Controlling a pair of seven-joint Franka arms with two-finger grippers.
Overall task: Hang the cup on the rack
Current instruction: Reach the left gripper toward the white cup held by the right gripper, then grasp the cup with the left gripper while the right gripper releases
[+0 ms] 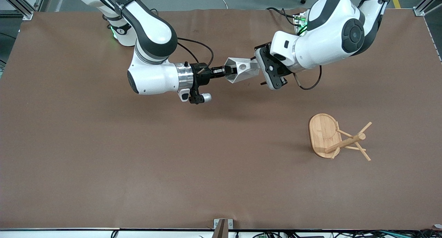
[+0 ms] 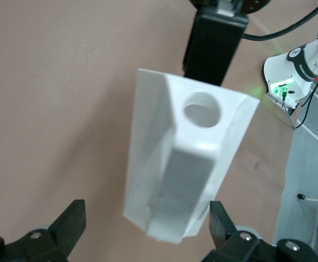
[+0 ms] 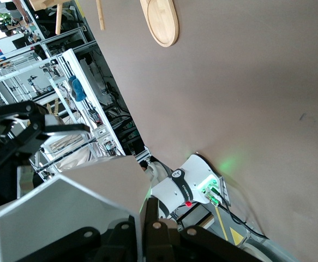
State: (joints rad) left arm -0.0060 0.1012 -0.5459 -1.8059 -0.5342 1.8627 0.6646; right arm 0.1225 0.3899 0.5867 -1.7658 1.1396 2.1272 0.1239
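My left gripper reaches the cup and grabs its base end next. That leaves the white cup's handle free to slide onto the rack.
The white faceted cup (image 1: pixel 241 69) hangs on its side in the air over the table's middle. My right gripper (image 1: pixel 230 71) is shut on the cup's rim wall (image 3: pixel 66 213), one finger inside and one outside. My left gripper (image 1: pixel 259 71) is open, and its two fingers (image 2: pixel 74 215) flank the cup's base end without touching it. The blocky handle with its round hole (image 2: pixel 202 107) faces the left wrist camera. The bamboo rack (image 1: pixel 340 138) stands on its oval base (image 1: pixel 323 132) toward the left arm's end of the table, well apart from both grippers.
Brown table cover (image 1: pixel 138 155) stretches bare around the rack. Metal frame posts stand at the table's corners (image 1: pixel 419 10). The rack's base (image 3: pixel 161 22) also shows in the right wrist view.
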